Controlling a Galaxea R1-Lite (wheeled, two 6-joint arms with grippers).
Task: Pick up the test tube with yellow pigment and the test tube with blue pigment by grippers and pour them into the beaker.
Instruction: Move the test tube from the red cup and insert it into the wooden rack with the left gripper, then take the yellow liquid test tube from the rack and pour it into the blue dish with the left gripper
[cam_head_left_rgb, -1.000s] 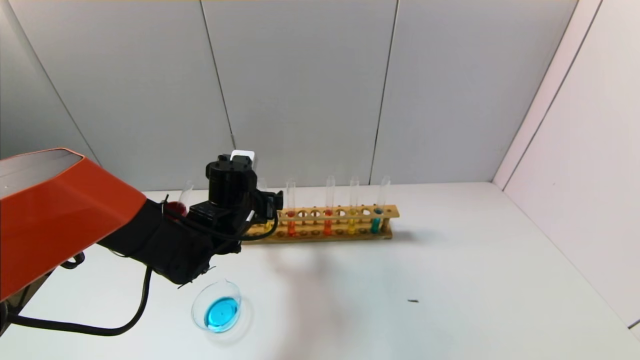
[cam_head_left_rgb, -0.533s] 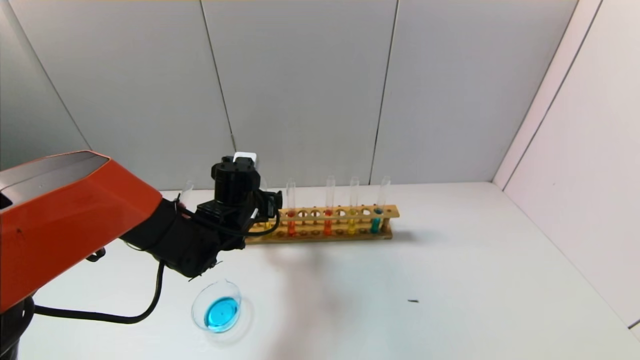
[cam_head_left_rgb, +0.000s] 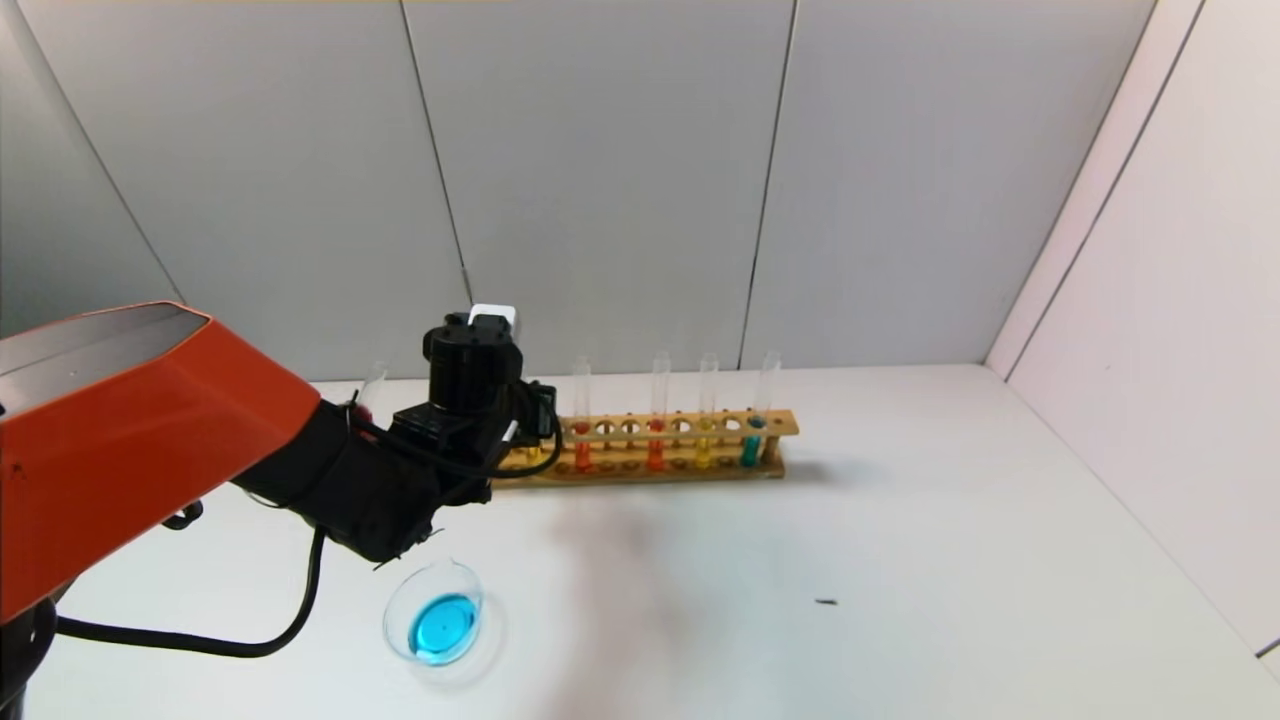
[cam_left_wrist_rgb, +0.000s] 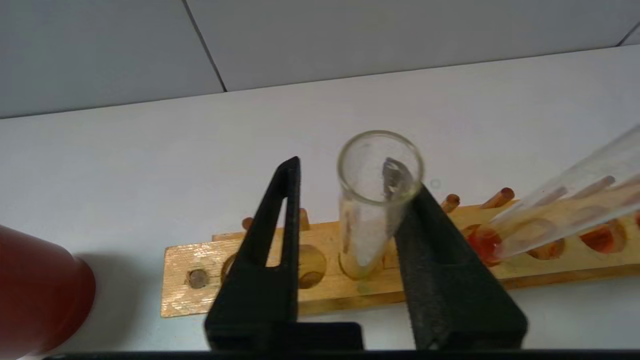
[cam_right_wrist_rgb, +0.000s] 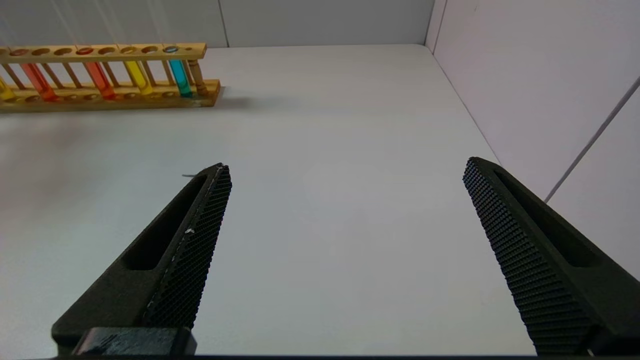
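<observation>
The wooden rack closes around the lower end of the test tube, so the robot's left gripper will next grab the test tube by the upper part below its rim (cam_left_wrist_rgb: 373, 210) to pour.
My left gripper (cam_left_wrist_rgb: 345, 167) is at the left end of the wooden rack (cam_left_wrist_rgb: 185, 260). It is closing on an upright clear tube (cam_left_wrist_rgb: 372, 200) with a yellowish base that stands in a rack hole. One finger (cam_left_wrist_rgb: 440, 260) touches the tube and the other finger (cam_left_wrist_rgb: 270, 250) is apart from it. In the head view my left arm (cam_head_left_rgb: 470, 370) hides this tube. The beaker (cam_head_left_rgb: 435, 625) sits on the table below the arm and holds cyan-blue liquid. A tube with blue liquid stands at the rack's right end. My right gripper (cam_right_wrist_rgb: 346, 165) is open and empty above bare table.
The rack (cam_head_left_rgb: 790, 422) also holds two orange tubes (cam_head_left_rgb: 581, 440), another yellow tube (cam_head_left_rgb: 707, 400) and a darker teal tube (cam_head_left_rgb: 752, 445). A dark-red cup (cam_left_wrist_rgb: 40, 290) stands by the rack's left end, with a clear tube (cam_head_left_rgb: 373, 383) rising near it. Walls close the back and right.
My left arm has shifted a little to the right, toward the rack's left end. The beaker, the rack and its tubes have not moved.
</observation>
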